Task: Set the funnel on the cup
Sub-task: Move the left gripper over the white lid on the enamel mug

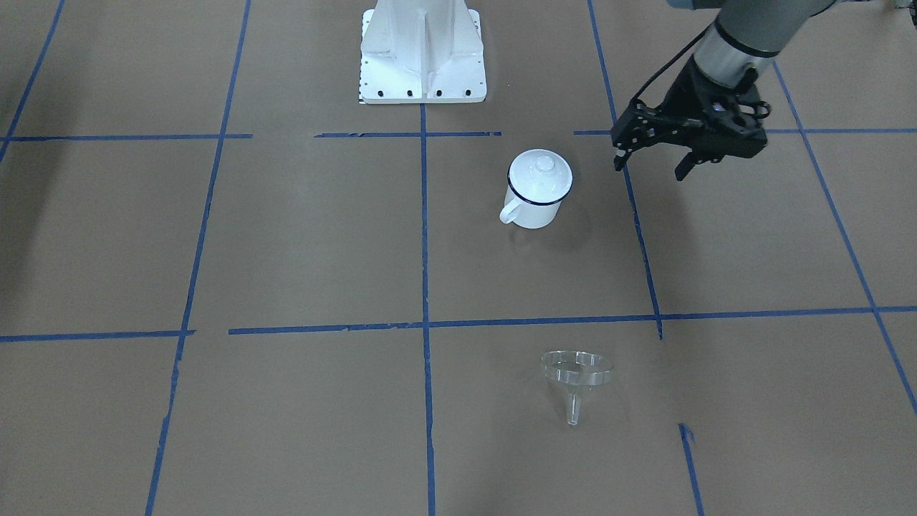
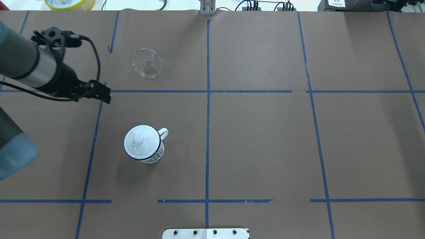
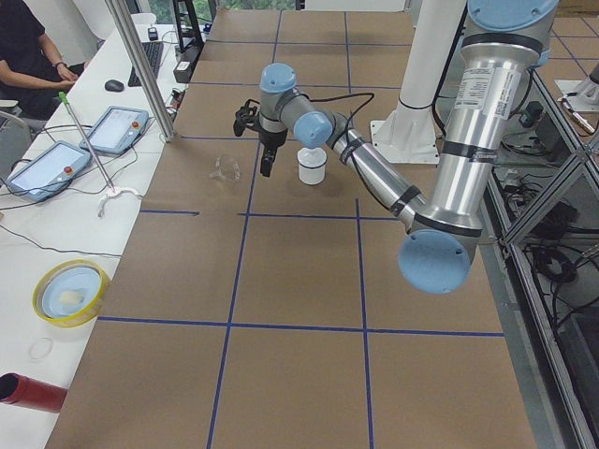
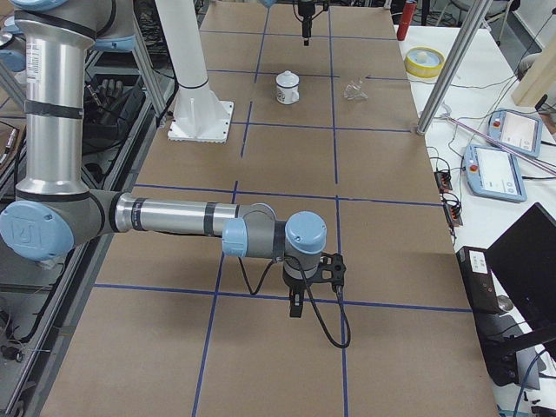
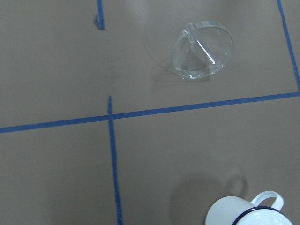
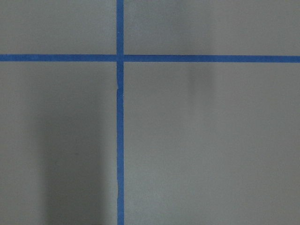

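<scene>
My left gripper picks up the white lid by its knob (image 1: 539, 163) next. That uncovers the cup (image 1: 534, 204) for the funnel.
The clear funnel (image 1: 577, 373) lies on its side on the brown table, also in the overhead view (image 2: 146, 63) and the left wrist view (image 5: 202, 49). The white enamel cup (image 1: 534, 204) with a dark blue rim stands upright nearer the robot base (image 2: 147, 156), with a white knobbed lid (image 1: 539, 172) on top of it. My left gripper (image 1: 650, 166) hovers open and empty above the table beside the cup, well apart from the funnel. My right gripper (image 4: 295, 304) shows only in the exterior right view, far from both objects; it is open.
The white robot pedestal (image 1: 423, 54) stands behind the cup. A yellow bowl (image 2: 69, 3) sits past the table's far edge. A side table with teach pendants (image 3: 117, 129), a metal pole (image 3: 140, 70) and a seated operator lies beyond the funnel.
</scene>
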You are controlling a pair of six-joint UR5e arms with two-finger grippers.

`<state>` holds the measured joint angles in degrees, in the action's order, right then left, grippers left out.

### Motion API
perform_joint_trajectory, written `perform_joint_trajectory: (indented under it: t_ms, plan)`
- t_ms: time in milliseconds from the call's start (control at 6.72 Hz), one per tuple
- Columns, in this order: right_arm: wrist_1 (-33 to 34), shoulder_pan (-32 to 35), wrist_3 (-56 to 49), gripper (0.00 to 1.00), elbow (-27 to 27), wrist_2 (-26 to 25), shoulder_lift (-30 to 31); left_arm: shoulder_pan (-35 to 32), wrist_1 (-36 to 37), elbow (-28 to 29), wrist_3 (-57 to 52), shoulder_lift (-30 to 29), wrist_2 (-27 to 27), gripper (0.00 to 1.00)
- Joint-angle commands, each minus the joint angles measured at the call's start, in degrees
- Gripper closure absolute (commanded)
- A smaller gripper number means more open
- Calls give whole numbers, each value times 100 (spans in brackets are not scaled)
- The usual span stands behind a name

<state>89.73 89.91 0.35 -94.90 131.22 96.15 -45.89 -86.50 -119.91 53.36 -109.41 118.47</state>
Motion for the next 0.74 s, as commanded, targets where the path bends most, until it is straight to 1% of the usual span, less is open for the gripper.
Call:
perform_joint_trajectory:
  t_ms: [0, 149, 298, 446, 595]
  plan:
    - [0, 0, 0, 0, -3, 0, 0, 764, 868, 307, 437, -884, -614, 0]
    - [0, 0, 0, 0, 6, 0, 0, 879, 784, 545, 412, -958, -615, 0]
    - [0, 0, 0, 0, 6, 0, 0, 1132, 627, 721, 429, -977, -833, 0]
    - [0, 0, 0, 0, 6, 0, 0, 1187, 304, 941, 473, -959, -930, 0]
    - [0, 0, 0, 0, 6, 0, -9, 1483, 126, 943, 839, -890, -1132, 0]
